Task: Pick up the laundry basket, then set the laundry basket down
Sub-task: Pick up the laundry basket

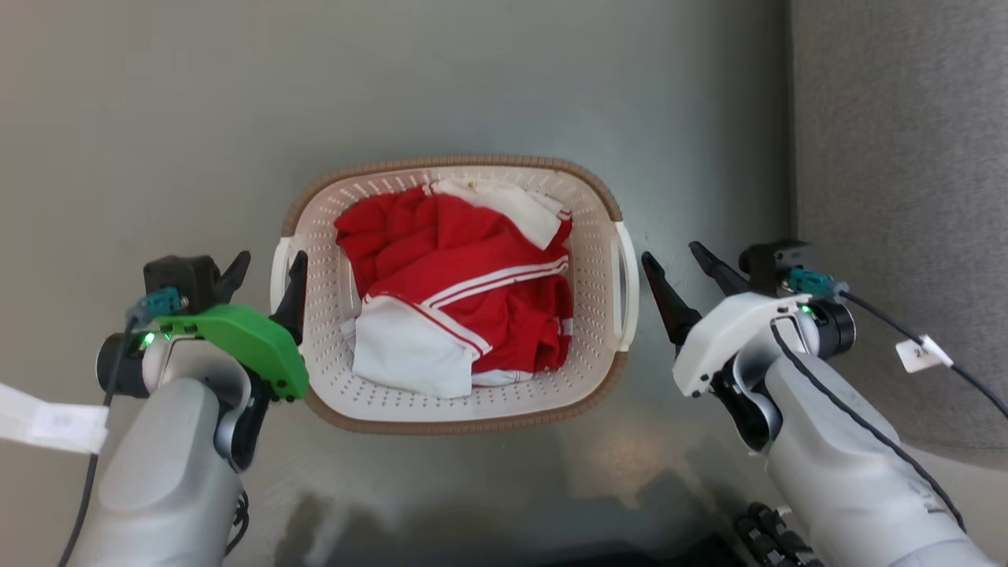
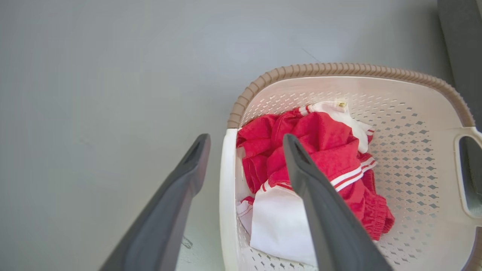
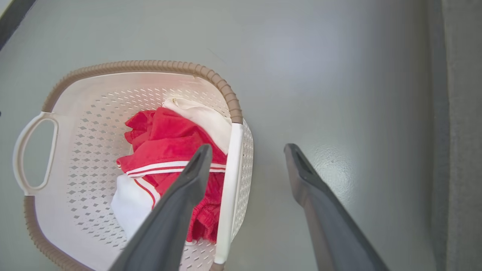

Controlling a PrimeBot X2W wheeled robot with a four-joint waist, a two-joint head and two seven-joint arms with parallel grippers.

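Observation:
Loose clothes [image 1: 463, 283] are in the open laundry basket. Next, my left gripper should grab the basket by its white end handle [image 1: 279, 272] to keep it level.
The laundry basket [image 1: 472, 405], cream perforated plastic with a brown rim, stands on the grey floor with red and white clothes [image 1: 457, 268] inside. My left gripper [image 1: 268, 272] is open, one finger on each side of the basket's left handle [image 1: 277, 276]. The left wrist view shows that handle [image 2: 226, 188] between the fingers of the left gripper [image 2: 244, 139], untouched. My right gripper [image 1: 669, 252] is open by the right handle [image 1: 628, 283]. In the right wrist view the right gripper [image 3: 247, 147] straddles that handle [image 3: 230, 177], its inner finger above the clothes [image 3: 165, 146].
A grey fabric sofa [image 1: 898, 197] runs along the right side. A cable with a white tag [image 1: 917, 354] hangs off my right wrist and a paper label [image 1: 47, 425] off my left. My dark base [image 1: 756, 535] shows at the bottom.

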